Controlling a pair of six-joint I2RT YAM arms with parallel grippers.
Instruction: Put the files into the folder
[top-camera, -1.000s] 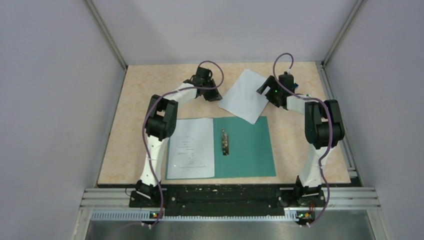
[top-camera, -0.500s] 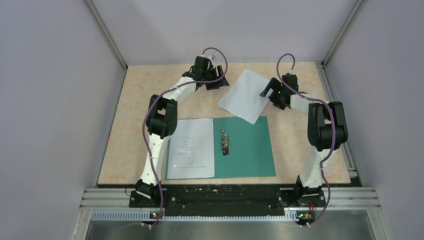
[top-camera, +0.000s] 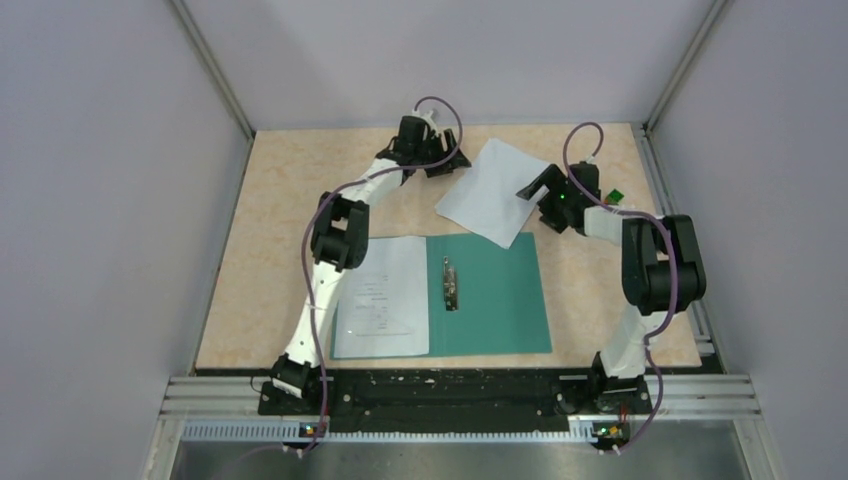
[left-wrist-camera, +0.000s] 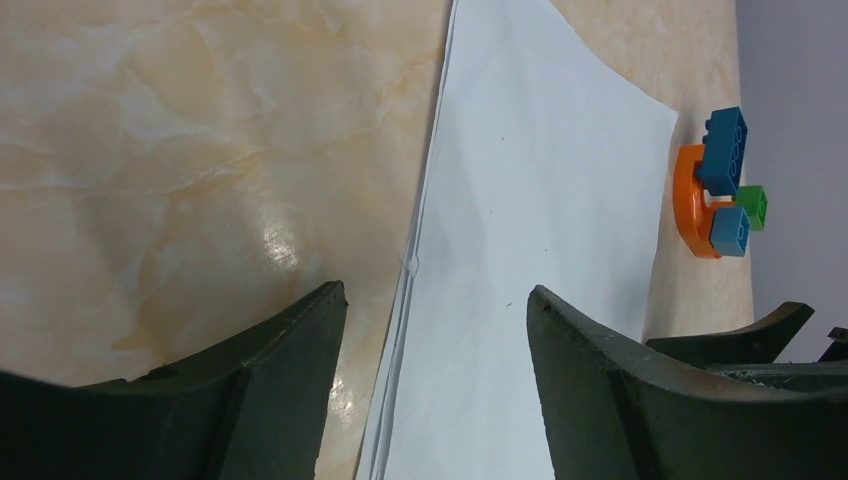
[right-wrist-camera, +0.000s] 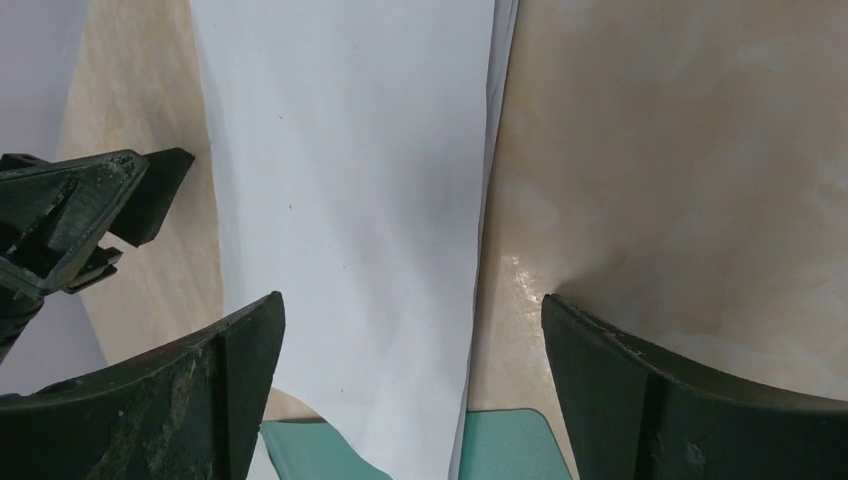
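I need to pinch the blank file's side edge (top-camera: 467, 171) with my left gripper next, leaving the opposite edge for my right gripper, to put it into the folder (top-camera: 495, 290).
The teal folder (top-camera: 495, 290) lies open near the table's front, metal clip (top-camera: 450, 283) at its spine. A printed white sheet (top-camera: 380, 297) rests on its left half. A nearly blank paper (top-camera: 490, 190) lies tilted behind it, its near corner over the folder's far edge (right-wrist-camera: 510, 445); its edge (left-wrist-camera: 405, 300) shows more than one layer. My left gripper (top-camera: 440, 160) is open at this paper's far left edge, which runs between its jaws (left-wrist-camera: 435, 300). My right gripper (top-camera: 535, 190) is open over the paper's right edge (right-wrist-camera: 413, 310). Neither holds anything.
A small orange, blue and green toy (left-wrist-camera: 715, 185) sits on the table just right of the blank paper, by the right arm (top-camera: 613, 195). Grey walls close in the left, right and back of the marbled tabletop (top-camera: 290, 200).
My left gripper has opened and drawn back from the blank paper's left corner toward the far side. My right gripper slid slightly nearer and opened a little wider. The paper stayed put.
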